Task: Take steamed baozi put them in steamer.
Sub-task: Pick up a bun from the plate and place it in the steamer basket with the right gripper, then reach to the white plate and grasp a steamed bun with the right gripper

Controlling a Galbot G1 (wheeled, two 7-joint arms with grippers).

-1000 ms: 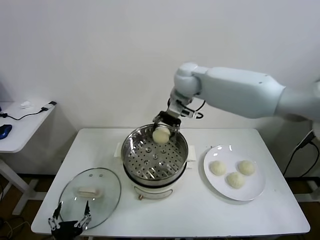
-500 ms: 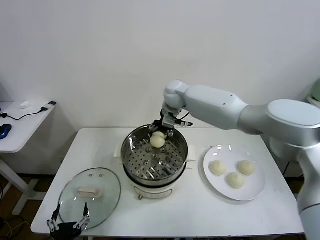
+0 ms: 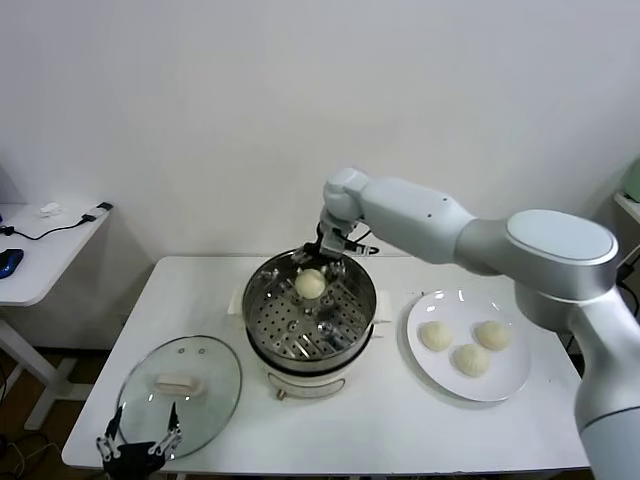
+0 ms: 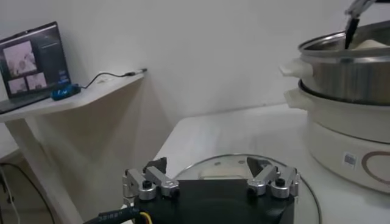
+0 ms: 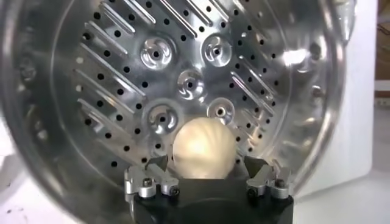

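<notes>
My right gripper should next grab a baozi from the white plate by its round sides, so that I can add another one to the steamer.
The steel steamer stands mid-table; its perforated tray fills the right wrist view. One baozi rests on the tray near the far wall. My right gripper hangs just over it, open, with a small gap between each finger and the bun. Three more baozi lie on the white plate to the right. My left gripper is parked open and empty at the table's front left corner.
The round glass lid lies flat on the table left of the steamer, just beyond the left gripper. A white side table with cables and a laptop stands off to the left. A wall is close behind.
My right gripper came down and a little left into the steamer with the baozi. The bun now sits on the tray with the fingers spread off it. The left arm has not moved.
</notes>
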